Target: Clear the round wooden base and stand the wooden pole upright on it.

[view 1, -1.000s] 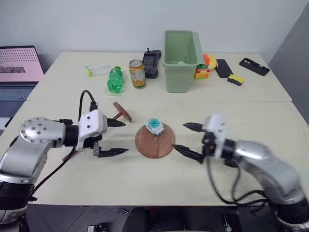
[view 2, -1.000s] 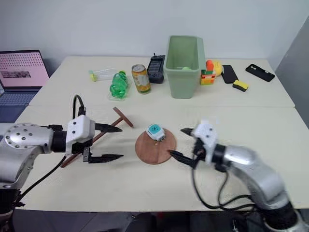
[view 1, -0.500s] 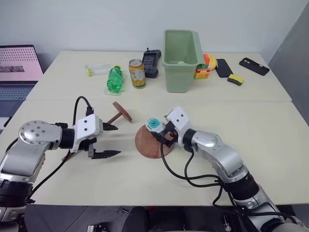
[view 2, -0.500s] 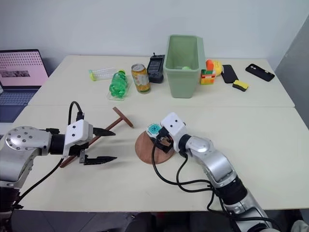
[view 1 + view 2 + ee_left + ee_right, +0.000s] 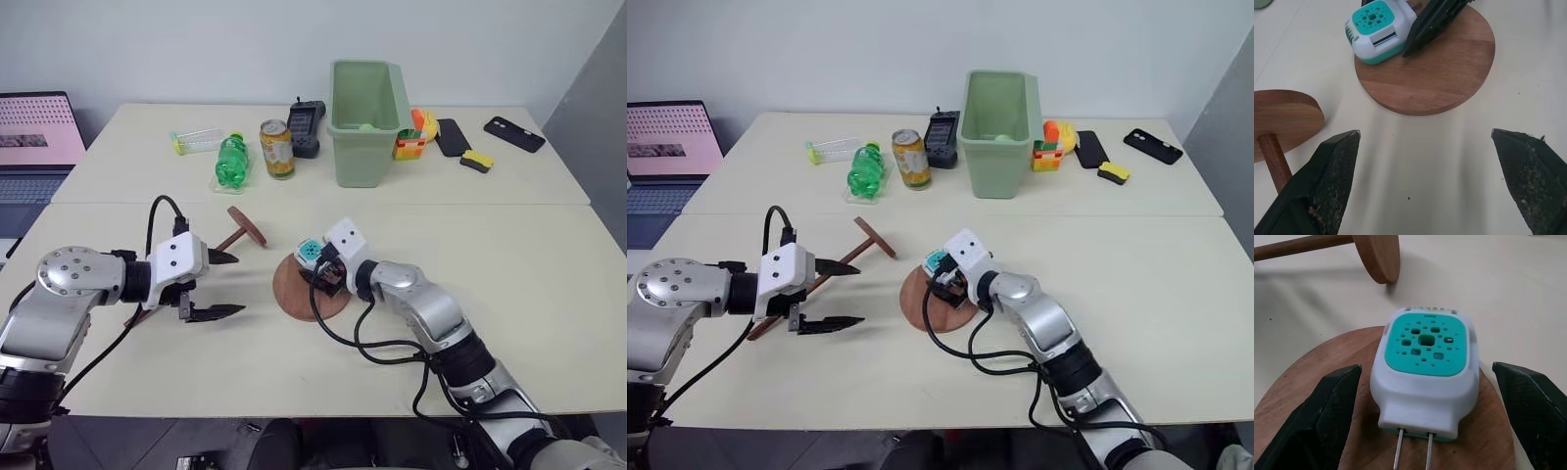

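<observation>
I need to close my right gripper now, because its fingers stand on both sides of the white device. Closing now would catch the device.
The round wooden base [image 5: 294, 296] lies flat at the table's middle, and a white and teal plug-in device [image 5: 312, 252] sits on its far part. My right gripper [image 5: 1425, 367] is open over the base, one finger on each side of the device and apart from it. The wooden pole [image 5: 831, 275] lies on the table left of the base, its small disc [image 5: 248, 225] at the far end. My left gripper [image 5: 238, 284] hangs open over the pole's middle, empty, and hides part of the rod. The left wrist view has the base [image 5: 1444, 73], the device [image 5: 1378, 29] and the small disc [image 5: 1283, 120].
At the back stand a green bin [image 5: 367, 122], a drink can [image 5: 278, 149], a lying green bottle [image 5: 232, 162], a black device [image 5: 308, 127], toy blocks [image 5: 411, 137] and phones [image 5: 516, 134]. A laptop [image 5: 34, 137] sits far left.
My right arm has swung left and forward to the base, and its open fingers now straddle the device. The left gripper has moved a little to the left.
</observation>
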Tool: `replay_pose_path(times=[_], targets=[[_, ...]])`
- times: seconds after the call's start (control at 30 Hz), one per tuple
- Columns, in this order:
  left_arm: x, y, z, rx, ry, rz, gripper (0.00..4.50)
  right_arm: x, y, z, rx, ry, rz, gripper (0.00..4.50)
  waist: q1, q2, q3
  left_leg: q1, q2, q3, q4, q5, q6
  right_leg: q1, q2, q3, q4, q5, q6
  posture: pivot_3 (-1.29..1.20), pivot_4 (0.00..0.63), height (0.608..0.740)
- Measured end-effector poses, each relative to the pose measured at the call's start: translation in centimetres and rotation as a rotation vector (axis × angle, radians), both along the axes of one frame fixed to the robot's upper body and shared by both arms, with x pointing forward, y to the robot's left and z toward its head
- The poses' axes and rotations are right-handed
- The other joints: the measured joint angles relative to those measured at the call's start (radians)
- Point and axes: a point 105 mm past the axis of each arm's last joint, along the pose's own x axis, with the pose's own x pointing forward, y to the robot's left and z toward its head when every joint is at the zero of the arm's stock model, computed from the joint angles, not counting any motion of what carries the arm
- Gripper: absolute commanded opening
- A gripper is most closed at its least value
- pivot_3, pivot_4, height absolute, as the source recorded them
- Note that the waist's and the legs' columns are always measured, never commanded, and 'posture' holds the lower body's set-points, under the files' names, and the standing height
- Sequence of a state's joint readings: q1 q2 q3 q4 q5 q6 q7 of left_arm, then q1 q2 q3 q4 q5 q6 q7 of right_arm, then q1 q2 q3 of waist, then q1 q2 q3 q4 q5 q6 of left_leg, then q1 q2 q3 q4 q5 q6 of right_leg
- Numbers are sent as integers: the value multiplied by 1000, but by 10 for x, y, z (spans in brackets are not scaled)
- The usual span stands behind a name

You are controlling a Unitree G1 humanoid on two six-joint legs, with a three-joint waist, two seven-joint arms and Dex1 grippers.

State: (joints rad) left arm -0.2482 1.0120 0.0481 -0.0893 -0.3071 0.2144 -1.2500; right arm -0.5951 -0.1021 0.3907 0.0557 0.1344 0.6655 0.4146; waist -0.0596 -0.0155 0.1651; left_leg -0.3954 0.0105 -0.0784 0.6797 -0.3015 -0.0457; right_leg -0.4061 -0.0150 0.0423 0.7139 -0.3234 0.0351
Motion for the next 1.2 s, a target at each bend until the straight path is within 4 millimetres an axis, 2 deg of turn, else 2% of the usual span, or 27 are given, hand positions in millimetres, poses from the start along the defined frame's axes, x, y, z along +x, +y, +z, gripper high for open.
replay_pose_path(times=[0.23,0.4,0.5,0.6,0.63,0.67,0.7,0.73,0.77,0.8,0.83,0.87,0.93,1.0,1.1,1.2], targets=[[1,-2,0,-11,-8,5,4500,5,5,-2,5,-32,-1,2885,0,0,0,0,0,0,0,0,0,0,0,0,0,0,0,0,150,740],[1,-8,1,-39,-7,2,4500,6,3,0,18,-46,0,2836,0,0,0,0,0,0,0,0,0,0,0,0,0,0,0,0,150,740],[3,-19,7,-143,6,11,4500,5,-3,5,31,-70,-6,2836,4,0,0,-1,0,-1,0,0,0,0,-3,-1,0,0,0,0,150,740],[5,-39,26,-243,-19,-12,4500,6,-28,22,54,-129,-61,2836,8,0,0,-2,-1,-2,0,0,0,0,-3,-1,-1,0,0,0,150,740],[5,-45,30,-262,-30,-25,4500,8,-41,27,55,-145,-98,2836,10,-1,-1,-2,-2,-1,1,0,0,1,-3,-1,-1,0,0,0,150,740],[7,-54,35,-294,-45,-40,4500,11,-65,30,50,-162,-170,2836,15,-1,-1,-2,-3,-1,1,0,0,1,-3,-1,-1,0,0,0,150,740],[9,-66,38,-326,-49,-54,4500,13,-98,29,38,-165,-267,2836,23,-1,-1,-2,-3,-1,1,0,0,1,-3,-1,-1,0,0,0,150,740],[9,-70,36,-336,-44,-57,4500,14,-113,26,26,-159,-314,2836,24,-2,-1,-1,-3,0,1,0,0,1,-3,0,-1,0,0,0,150,740],[11,-81,34,-351,-39,-77,4500,12,-139,20,5,-154,-389,2836,26,-2,-1,-1,-3,0,1,0,0,1,-3,0,-1,0,0,0,150,740],[10,-84,33,-356,-38,-84,4500,12,-145,18,-1,-150,-406,2836,26,-2,-1,-1,-3,1,1,0,0,1,-3,0,-1,0,0,0,150,740],[10,-93,29,-360,-26,-104,4500,10,-162,13,-19,-145,-459,2836,22,-1,-1,-1,-2,1,1,0,0,1,-3,1,-1,0,0,0,150,740],[13,-104,31,-387,-31,-122,4500,6,-177,11,-22,-151,-501,2836,24,-1,-1,-1,-2,1,1,0,0,1,-3,1,0,0,0,0,150,740],[17,-140,37,-448,-49,-208,4500,-5,-222,2,-30,-147,-636,2836,35,-1,-2,-2,-4,2,1,0,0,2,-2,-1,-1,0,0,0,150,740],[22,-163,32,-456,-33,-250,4500,-14,-260,-3,0,-128,-776,2835,34,0,-2,-2,-4,5,2,0,0,2,-3,2,0,0,0,0,150,740],[27,-187,19,-429,-12,-296,4500,-25,-297,-8,61,-104,-942,2835,13,1,-2,2,-6,7,1,0,0,2,-2,6,1,0,0,0,150,740],[31,-198,17,-429,-17,-316,4500,-28,-307,-10,76,-100,-999,2835,3,1,-3,3,-5,7,0,0,0,2,-2,5,2,0,0,0,150,740]])
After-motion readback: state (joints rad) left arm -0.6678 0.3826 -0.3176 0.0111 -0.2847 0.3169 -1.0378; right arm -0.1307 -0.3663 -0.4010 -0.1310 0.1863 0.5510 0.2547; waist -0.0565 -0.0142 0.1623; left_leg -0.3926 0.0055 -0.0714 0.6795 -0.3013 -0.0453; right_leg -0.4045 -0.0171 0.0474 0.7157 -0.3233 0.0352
